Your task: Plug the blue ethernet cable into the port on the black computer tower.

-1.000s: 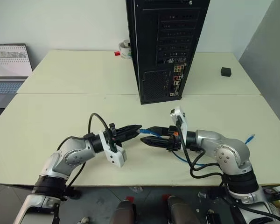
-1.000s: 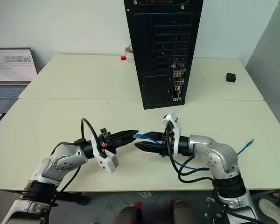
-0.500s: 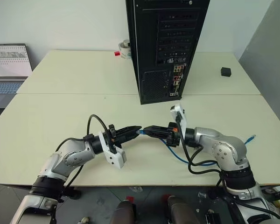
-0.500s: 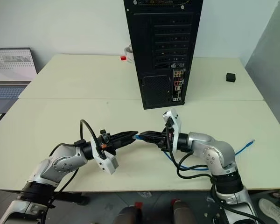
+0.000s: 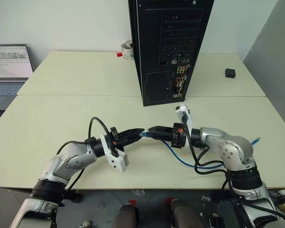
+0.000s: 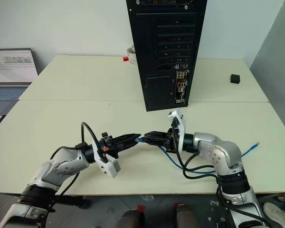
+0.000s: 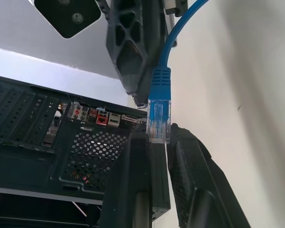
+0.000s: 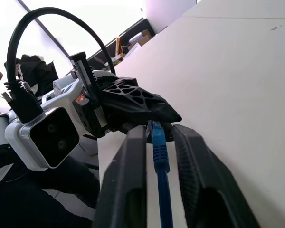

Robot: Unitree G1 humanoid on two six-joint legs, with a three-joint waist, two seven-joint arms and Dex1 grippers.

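Note:
The plug must stay free to go into the tower's port. My right gripper will next grab the blue ethernet cable by its part just behind the plug [image 8: 162, 164].
The blue ethernet cable [image 5: 180, 159] runs from between the two grippers over the table to its far plug [image 5: 256, 140] at the right edge. My left gripper [image 5: 139, 131] is shut on the cable's near plug [image 7: 159, 124], which sticks out past its fingertips. My right gripper [image 5: 152, 130] faces it tip to tip. Its fingers [image 8: 135, 156] stand narrowly open on either side of the cable just behind the plug, with small gaps showing. The black computer tower [image 5: 166, 47] stands upright behind them, its rear connector strip with the port [image 5: 180, 81] facing me.
A laptop [image 5: 9, 66] sits at the far left table edge. A tape roll [image 5: 127, 50] stands left of the tower and a small black cube [image 5: 230, 72] lies at the back right. Black robot cables loop beside both wrists.
The right gripper's jaws went from wide apart to nearly together around the cable. The blue loop under the right wrist has slid a little. The left gripper stayed put.

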